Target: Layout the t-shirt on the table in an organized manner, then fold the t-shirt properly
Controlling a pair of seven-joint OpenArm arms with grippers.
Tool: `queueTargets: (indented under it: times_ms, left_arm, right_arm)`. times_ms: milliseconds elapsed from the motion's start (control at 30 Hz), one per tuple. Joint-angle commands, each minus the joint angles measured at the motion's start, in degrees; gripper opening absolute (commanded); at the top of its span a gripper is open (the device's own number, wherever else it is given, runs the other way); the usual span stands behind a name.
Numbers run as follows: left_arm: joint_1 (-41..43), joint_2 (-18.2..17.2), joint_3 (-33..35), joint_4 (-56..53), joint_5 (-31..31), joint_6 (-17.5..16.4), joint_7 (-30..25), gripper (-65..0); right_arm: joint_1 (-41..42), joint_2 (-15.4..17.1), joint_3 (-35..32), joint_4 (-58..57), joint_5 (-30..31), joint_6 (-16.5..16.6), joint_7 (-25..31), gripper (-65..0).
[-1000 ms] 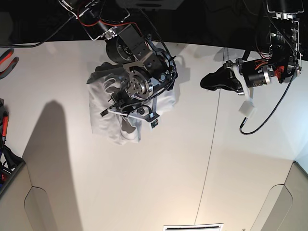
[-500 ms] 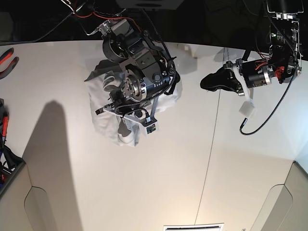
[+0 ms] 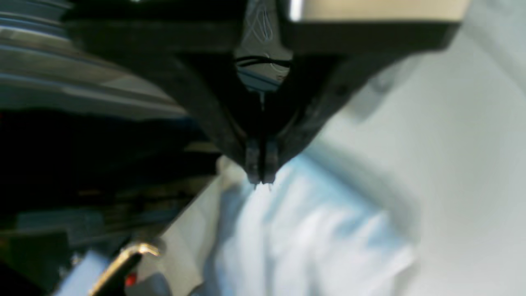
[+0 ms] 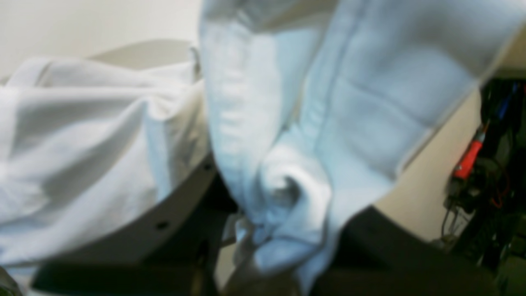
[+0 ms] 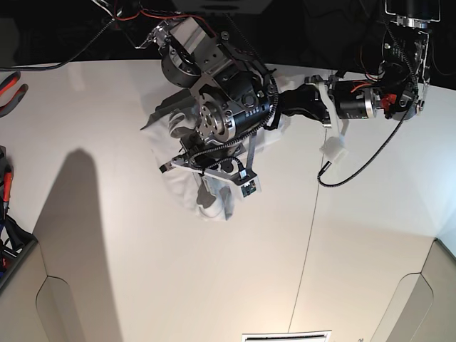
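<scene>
The thick fold of the t-shirt stands above the crumpled cloth. My right gripper should keep hold of the t-shirt a little longer, as it's still too early to let go.
The white t-shirt is bunched up on the table under my right arm, at the back left of centre. In the right wrist view a thick fold of the t-shirt runs down into my right gripper, which is shut on it. The rest of the cloth lies crumpled to the left. My left gripper reaches in from the right, close to the shirt's far right edge. Its jaws are shut with nothing between them, and the left gripper hovers just above blurred white cloth.
A thin dark seam runs down the table right of centre. Beige corner panels flank the near edge. A red-handled tool and cables sit at the left edge. A white connector dangles on the left arm's cable.
My right arm has shifted right and toward the near side, dragging the gripped shirt with it. My left arm has swung left across the seam, up to the shirt.
</scene>
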Motion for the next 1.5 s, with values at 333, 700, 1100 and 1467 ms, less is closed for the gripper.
queueTargets:
  times_ms: [333, 700, 1100, 1467]
  left_arm:
    - [-0.76, 1.55, 4.59, 0.61, 15.06, 3.63, -11.04, -65.0]
    - [-0.81, 3.41, 4.57, 0.35, 21.55, 7.1, -14.62, -65.0]
    - [-0.94, 3.41, 4.57, 0.35, 21.59, 7.08, -14.6, -65.0]
    - [-1.75, 3.39, 4.55, 0.35, 21.77, 7.08, -14.6, -65.0]
  right_arm:
    - [0.74, -0.7, -0.37, 1.14, -0.63, 0.2, -0.17, -65.0]
    - [0.98, -0.59, -7.37, 1.16, 0.11, 1.7, -0.87, -65.0]
    - [1.09, -0.48, -8.11, 1.16, 7.76, 6.49, -0.31, -51.0]
    - [1.07, -0.48, -8.11, 1.16, 15.98, 11.87, 1.05, -38.9]
